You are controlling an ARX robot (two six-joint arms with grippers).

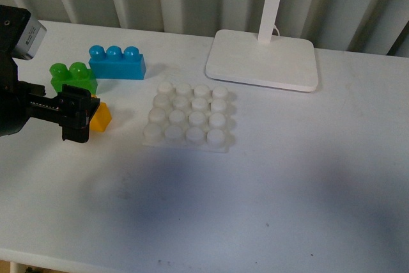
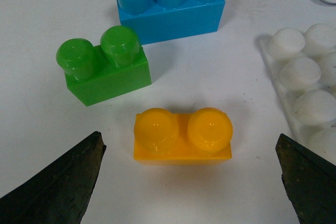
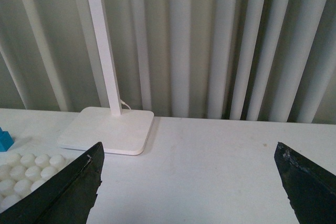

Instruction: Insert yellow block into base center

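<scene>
My left gripper is to take hold of the yellow block [image 2: 182,136] next by its two short ends, so that the block can go into the base center.
The yellow block [image 2: 182,136] lies on the white table with its two studs up. In the front view the yellow block [image 1: 101,117] peeks out just right of my left gripper [image 1: 77,116], which is open. In the left wrist view my left gripper [image 2: 189,182] has its two dark fingers wide apart, a little short of the block and not touching it. The base [image 1: 188,116], a white square plate of round studs, sits to the right of the block; the base's edge [image 2: 307,82] also shows. My right gripper [image 3: 189,182] is open over bare table, holding nothing.
A green two-stud brick [image 1: 73,77] and a blue three-stud brick [image 1: 117,62] stand behind the yellow block. A white lamp foot [image 1: 262,60] with its post stands behind the base. A pleated grey curtain runs along the table's back edge.
</scene>
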